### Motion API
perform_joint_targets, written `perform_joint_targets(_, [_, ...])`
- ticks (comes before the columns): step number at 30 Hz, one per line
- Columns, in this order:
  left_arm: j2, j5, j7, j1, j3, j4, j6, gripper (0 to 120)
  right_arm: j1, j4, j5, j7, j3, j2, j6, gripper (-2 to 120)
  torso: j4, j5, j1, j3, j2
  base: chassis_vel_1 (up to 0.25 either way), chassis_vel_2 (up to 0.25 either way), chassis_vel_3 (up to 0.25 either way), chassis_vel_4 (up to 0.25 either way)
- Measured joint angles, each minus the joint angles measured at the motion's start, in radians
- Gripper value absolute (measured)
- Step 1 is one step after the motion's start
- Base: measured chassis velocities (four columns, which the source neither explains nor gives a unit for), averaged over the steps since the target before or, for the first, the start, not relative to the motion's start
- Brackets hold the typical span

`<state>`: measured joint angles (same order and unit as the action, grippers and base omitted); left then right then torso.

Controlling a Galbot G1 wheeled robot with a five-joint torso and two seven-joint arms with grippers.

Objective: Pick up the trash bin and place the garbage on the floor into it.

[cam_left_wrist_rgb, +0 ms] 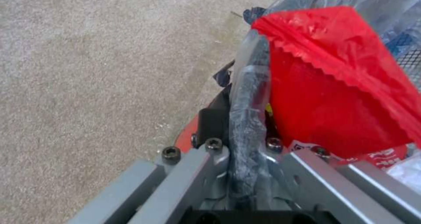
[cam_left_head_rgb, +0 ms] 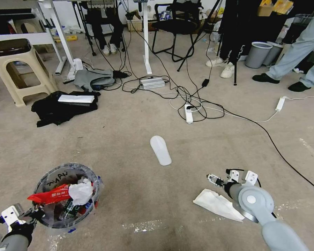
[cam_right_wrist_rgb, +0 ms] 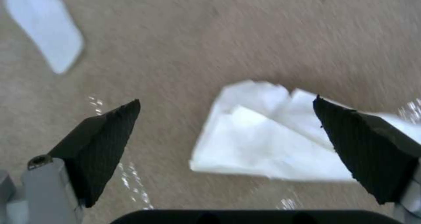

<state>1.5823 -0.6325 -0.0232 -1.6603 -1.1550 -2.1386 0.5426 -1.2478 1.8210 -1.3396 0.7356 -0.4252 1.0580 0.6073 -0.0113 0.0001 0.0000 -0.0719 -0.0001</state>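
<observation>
I will next pinch the white paper with my right gripper by its raised fold near the wide end (cam_left_head_rgb: 208,196), because the rest of the sheet (cam_left_head_rgb: 224,209) lies flat on the carpet.
The trash bin (cam_left_head_rgb: 68,195), grey with a crinkled clear liner, is at the lower left of the head view. My left gripper (cam_left_head_rgb: 35,213) is shut on its near rim. The left wrist view shows that gripper (cam_left_wrist_rgb: 243,141) clamping the bag-wrapped rim (cam_left_wrist_rgb: 248,92). A red wrapper (cam_left_wrist_rgb: 342,86) and a white tissue (cam_left_head_rgb: 81,192) lie inside the bin. One piece of garbage, a crumpled white paper (cam_left_head_rgb: 216,205), lies on the floor at the lower right. My right gripper (cam_left_head_rgb: 221,176) hangs open just above it. In the right wrist view the paper (cam_right_wrist_rgb: 263,141) sits between the spread fingers (cam_right_wrist_rgb: 105,141).
A white slipper (cam_left_head_rgb: 160,150) lies mid-floor, also seen from the right wrist (cam_right_wrist_rgb: 44,23). Black cables and a power strip (cam_left_head_rgb: 189,113) run behind it. Black clothes (cam_left_head_rgb: 62,106) and a beige stool (cam_left_head_rgb: 19,66) stand at the back left, grey bins (cam_left_head_rgb: 258,54) at the back right. Tape lines (cam_left_head_rgb: 143,226) cross the carpet.
</observation>
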Motion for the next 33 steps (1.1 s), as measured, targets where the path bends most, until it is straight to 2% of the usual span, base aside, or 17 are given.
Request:
perform_joint_targets(15, [-0.003,-0.004,0.000,0.002,-0.001,0.000,0.000,0,-0.014,-0.025,0.035,-0.022,0.008,0.015,0.007,100,0.0003,-0.0001,0.000,0.000,0.000,0.000,0.000,0.000,0.000])
perform_joint_targets(25, [-0.005,-0.004,-0.001,-0.002,-0.001,-0.001,0.001,0,-0.025,-0.032,0.084,-0.042,0.015,-0.007,0.012,100,0.0002,-0.0001,0.000,0.000,0.000,0.000,0.000,0.000,0.000])
perform_joint_targets(27, [-0.005,-0.004,-0.001,-0.005,-0.001,-0.005,0.001,0,-0.029,-0.049,0.182,-0.089,0.035,-0.027,-0.007,100,0.0003,0.0001,0.000,0.000,0.000,0.000,0.000,0.000,0.000])
perform_joint_targets(28, [-0.005,-0.004,-0.001,-0.005,-0.001,-0.005,0.001,0,-0.029,-0.049,0.182,-0.089,0.035,-0.027,-0.007,100,0.0003,0.0001,0.000,0.000,0.000,0.000,0.000,0.000,0.000])
perform_joint_targets(31, [-0.004,-0.004,-0.002,-0.007,-0.001,-0.008,0.000,0,-0.046,-0.073,0.314,-0.153,0.062,-0.069,-0.027,100,0.0001,0.0000,0.000,0.000,0.000,0.000,0.000,0.000,0.000])
perform_joint_targets(33, [-0.004,-0.004,-0.002,-0.007,0.000,-0.008,0.000,0,-0.055,-0.078,0.358,-0.172,0.074,-0.087,-0.032,100,0.0001,0.0001,0.000,0.000,0.000,0.000,0.000,0.000,0.000])
